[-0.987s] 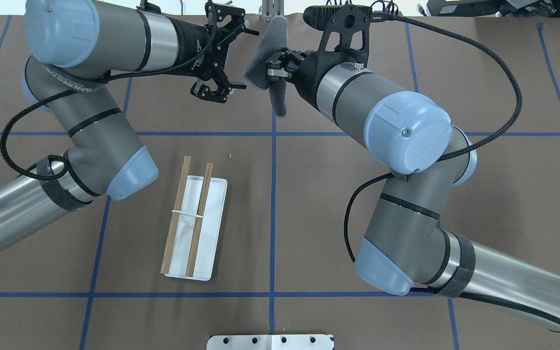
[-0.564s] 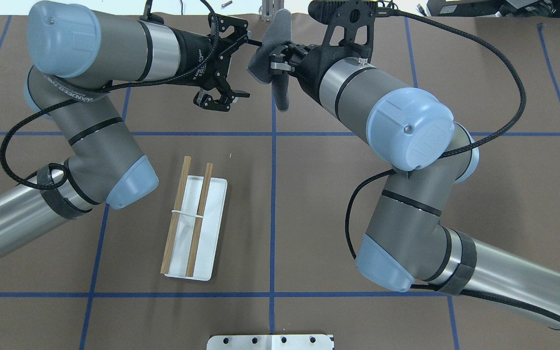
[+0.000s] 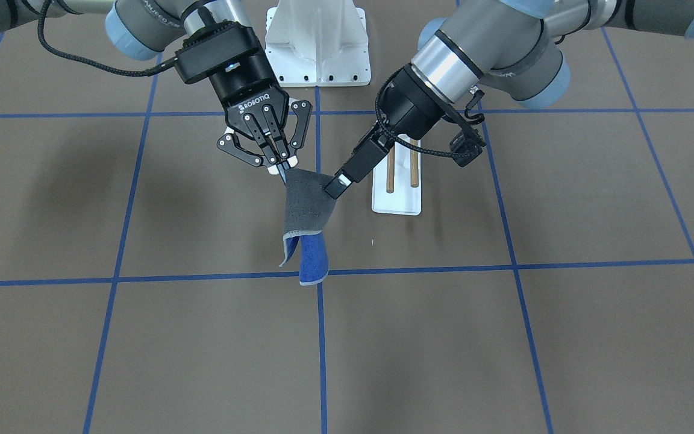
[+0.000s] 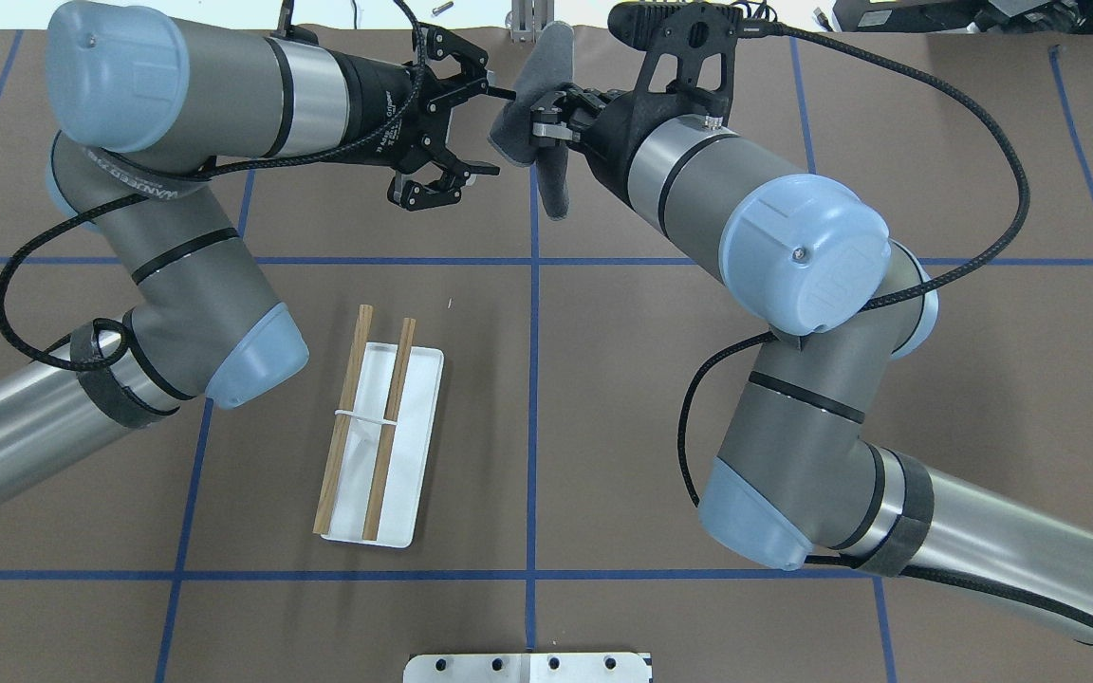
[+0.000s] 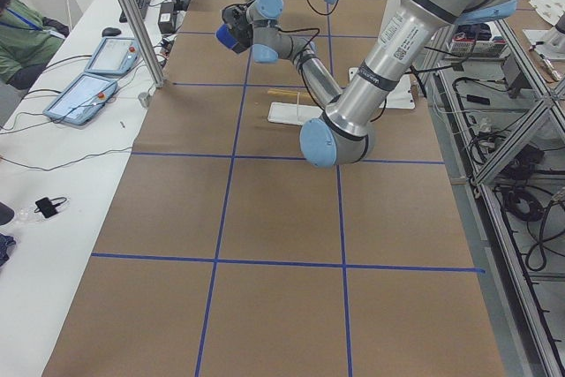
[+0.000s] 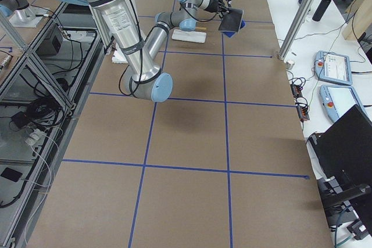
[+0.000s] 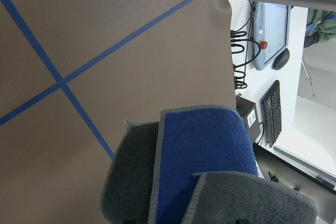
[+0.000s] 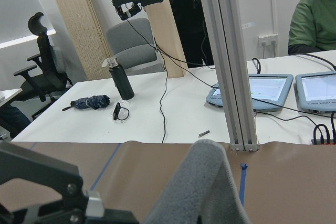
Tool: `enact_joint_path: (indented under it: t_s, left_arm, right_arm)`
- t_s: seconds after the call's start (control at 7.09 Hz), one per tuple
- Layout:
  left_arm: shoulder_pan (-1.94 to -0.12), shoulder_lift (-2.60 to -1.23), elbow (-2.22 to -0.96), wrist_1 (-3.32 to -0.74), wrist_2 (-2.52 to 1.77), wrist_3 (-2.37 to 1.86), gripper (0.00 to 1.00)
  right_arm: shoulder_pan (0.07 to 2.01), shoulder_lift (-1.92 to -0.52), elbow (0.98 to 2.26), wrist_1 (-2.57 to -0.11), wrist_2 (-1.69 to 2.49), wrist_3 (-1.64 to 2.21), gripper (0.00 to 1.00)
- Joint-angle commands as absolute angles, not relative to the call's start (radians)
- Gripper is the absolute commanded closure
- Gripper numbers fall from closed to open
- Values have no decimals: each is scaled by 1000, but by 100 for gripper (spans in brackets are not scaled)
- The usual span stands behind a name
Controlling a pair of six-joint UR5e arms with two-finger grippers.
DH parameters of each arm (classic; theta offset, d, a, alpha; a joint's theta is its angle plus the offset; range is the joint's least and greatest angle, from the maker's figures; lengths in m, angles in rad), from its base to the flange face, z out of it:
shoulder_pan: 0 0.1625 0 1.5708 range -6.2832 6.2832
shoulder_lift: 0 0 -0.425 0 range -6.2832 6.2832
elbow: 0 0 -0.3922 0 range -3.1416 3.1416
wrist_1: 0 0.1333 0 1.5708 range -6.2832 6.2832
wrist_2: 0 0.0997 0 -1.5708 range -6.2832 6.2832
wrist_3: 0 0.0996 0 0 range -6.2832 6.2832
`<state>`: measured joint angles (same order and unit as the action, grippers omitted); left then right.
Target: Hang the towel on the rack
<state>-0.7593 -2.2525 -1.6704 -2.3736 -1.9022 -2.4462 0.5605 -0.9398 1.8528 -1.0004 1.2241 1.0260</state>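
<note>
The towel's lower end point(image 3: 312, 253) hangs slack and folded over, so I need to pinch the towel by its free upper corner with my left gripper.
The towel point(image 3: 306, 202) hangs in the air over the table, dark grey outside with a bright blue fold point(image 3: 312, 259) at its bottom. My right gripper point(image 3: 284, 169) is shut on its top corner; in the overhead view point(image 4: 541, 126) the towel point(image 4: 551, 185) droops around it. My left gripper point(image 4: 492, 131) is open, its jaws spread on either side of the towel's near edge; in the front view its fingertip point(image 3: 335, 185) overlaps the towel's other top corner. The left wrist view shows the towel's blue side point(image 7: 205, 150) close up. The rack point(image 4: 383, 427) stands apart, bare.
The rack's white base plate point(image 4: 418, 455) lies on the brown paper between the arms, toward the robot's left. A white metal pedestal point(image 3: 317, 42) with bolt holes stands at the robot's edge of the table. Blue tape lines point(image 4: 533, 379) cross the table.
My left gripper has begun to close at the towel's edge, still partly open. My right gripper has carried the towel a little farther from the robot.
</note>
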Motion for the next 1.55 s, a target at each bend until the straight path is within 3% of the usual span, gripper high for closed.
enact_joint_path:
  t_s: [0.0,0.14,0.42,0.56,0.99,1.13,1.27,1.41]
  left_arm:
    - [-759,-2252,-1671,-2376,-1902,-2447,30]
    - [-759,-2252,-1671,-2376,-1901,-2448,35]
    - [-759,-2250,-1671,-2376,-1901,-2444,89]
    - [-759,-2252,-1671,-2378,-1901,-2439,100]
    - [-768,-2246,-1667,-2451,-1898,-2433,100]
    - [-778,-2246,-1667,-2450,-1898,-2431,100]
    - [-787,-2246,-1667,-2450,-1898,-2431,100]
    - [-795,-2246,-1667,-2448,-1898,-2431,100]
  right_arm:
    - [560,-940,1853,-1000,1224,1026,100]
    - [560,-940,1853,-1000,1224,1026,100]
    - [560,-939,1853,-1000,1224,1026,100]
    - [560,-940,1853,-1000,1224,1026,100]
    - [560,-945,1853,-1000,1224,1026,100]
    - [558,-945,1855,-999,1227,1028,69]
    - [558,-946,1859,-999,1230,1028,27]
    - [548,-954,1862,-1005,1233,1028,1]
